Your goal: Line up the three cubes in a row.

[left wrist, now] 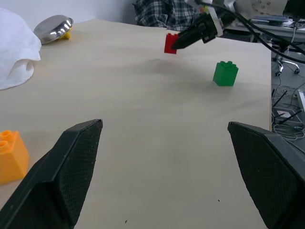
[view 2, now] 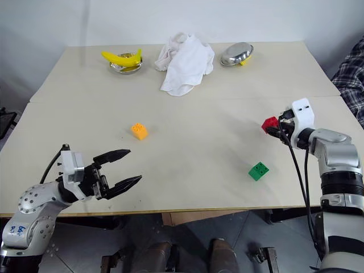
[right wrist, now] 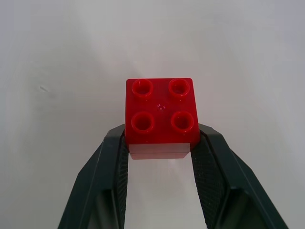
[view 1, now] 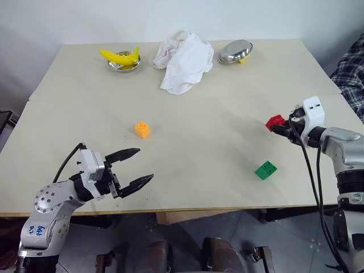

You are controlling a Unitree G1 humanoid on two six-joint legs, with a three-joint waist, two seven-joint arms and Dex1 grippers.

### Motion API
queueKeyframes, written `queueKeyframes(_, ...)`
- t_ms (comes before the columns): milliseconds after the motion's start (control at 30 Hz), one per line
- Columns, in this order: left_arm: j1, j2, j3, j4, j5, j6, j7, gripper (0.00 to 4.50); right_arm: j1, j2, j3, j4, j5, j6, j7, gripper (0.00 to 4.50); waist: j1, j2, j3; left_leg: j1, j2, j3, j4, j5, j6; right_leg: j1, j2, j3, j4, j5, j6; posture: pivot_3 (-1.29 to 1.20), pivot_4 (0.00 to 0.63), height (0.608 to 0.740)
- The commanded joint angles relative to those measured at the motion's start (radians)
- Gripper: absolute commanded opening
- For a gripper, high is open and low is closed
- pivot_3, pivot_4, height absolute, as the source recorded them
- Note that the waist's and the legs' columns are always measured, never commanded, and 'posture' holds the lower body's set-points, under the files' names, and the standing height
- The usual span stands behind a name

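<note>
The red cube [view 1: 274, 122] [right wrist: 161, 117] is still above the table, so it's too early to let go. My right gripper needs to keep holding the cube, move it about 9 cm across toward the middle of the table and lower it about 4 cm until it rests on the tabletop.
The red cube [right wrist: 161, 117] sits studs-up between the two black fingers of my right gripper [view 1: 280, 128], which is shut on its sides near the table's right edge. The green cube [view 1: 265, 169] lies on the table in front of it, nearer the front edge. The orange cube [view 1: 142, 129] rests left of centre. My left gripper [view 1: 145, 164] hovers open at the front left, pointing across the table, with nothing between its fingers. In the left wrist view the orange cube [left wrist: 10, 155] is beside one finger, apart from it.
At the back of the beige table [view 1: 205, 142] are a metal bowl [view 1: 124, 65] holding a banana [view 1: 120, 56], a crumpled white cloth [view 1: 183, 60] and a tilted metal bowl [view 1: 235, 51]. Plaid fabric [view 1: 352, 74] hangs beyond the right edge.
</note>
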Motion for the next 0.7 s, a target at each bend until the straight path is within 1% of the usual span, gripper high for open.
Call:
queueKeyframes(33,0.032,0.005,0.042,0.016,0.000,-0.040,-0.024,4.50,-0.030,-0.027,0.032,-0.074,0.062,-0.124,0.308,1.47,0.000,0.000,0.000,0.000,0.000,0.000,0.000,0.000,0.000,0.000,0.000,0.000,0.000,0.000,0.000,0.00,0.150,0.740)
queueKeyframes(100,0.059,0.016,0.059,0.043,0.004,-0.055,-0.047,4.50,-0.051,-0.014,0.091,-0.108,0.072,-0.200,0.491,1.47,-0.002,0.000,0.000,0.000,0.000,0.000,0.000,0.000,0.000,0.000,0.000,0.000,0.000,0.000,0.000,0.00,0.150,0.740)
queueKeyframes(133,0.068,0.018,0.067,0.057,0.003,-0.067,-0.060,4.50,-0.067,-0.004,0.126,-0.113,0.060,-0.227,0.554,1.47,-0.004,0.000,0.000,0.000,0.001,0.000,0.000,0.000,0.000,0.000,0.000,0.000,0.000,0.000,0.000,0.00,0.150,0.740)
queueKeyframes(200,0.084,0.029,0.075,0.083,0.014,-0.080,-0.076,4.50,-0.109,0.021,0.210,-0.093,0.010,-0.281,0.649,1.47,-0.005,0.000,0.000,0.001,0.001,0.000,0.000,0.000,0.000,0.000,0.001,0.000,0.000,0.000,0.000,0.00,0.150,0.740)
queueKeyframes(267,0.092,0.035,0.073,0.097,0.026,-0.088,-0.083,4.50,-0.150,0.053,0.274,-0.034,-0.042,-0.354,0.712,1.47,-0.005,0.000,0.000,0.001,0.001,0.000,0.000,0.000,0.000,0.000,0.000,0.000,0.000,0.000,0.000,0.00,0.150,0.740)
queueKeyframes(367,0.091,0.031,0.063,0.091,0.034,-0.092,-0.072,4.50,-0.200,0.104,0.328,0.114,-0.115,-0.519,0.746,1.47,0.001,-0.001,0.001,0.001,0.000,-0.002,0.000,0.000,0.000,0.000,0.000,0.000,0.000,0.000,0.000,0.00,0.150,0.740)
queueKeyframes(433,0.096,0.025,0.058,0.071,0.034,-0.090,-0.061,4.50,-0.219,0.124,0.347,0.198,-0.118,-0.596,0.758,1.47,0.004,-0.001,0.001,0.001,-0.001,-0.003,0.000,0.000,0.000,0.000,-0.001,-0.001,0.000,0.000,0.000,0.00,0.150,0.740)
queueKeyframes(533,0.112,0.024,0.061,0.039,0.030,-0.085,-0.047,4.50,-0.249,0.116,0.380,0.317,-0.127,-0.689,0.766,1.47,0.000,-0.001,0.001,0.000,-0.002,-0.004,0.000,-0.001,0.000,0.000,-0.002,-0.001,0.000,0.000,0.000,0.00,0.150,0.740)
queueKeyframes(700,0.131,0.027,0.073,0.023,0.027,-0.085,-0.037,4.50,-0.301,0.097,0.382,0.489,-0.148,-0.807,0.766,1.47,-0.011,-0.001,0.001,0.000,-0.001,-0.003,0.000,-0.001,0.000,0.000,-0.001,-0.002,-0.001,0.000,0.000,0.00,0.150,0.740)
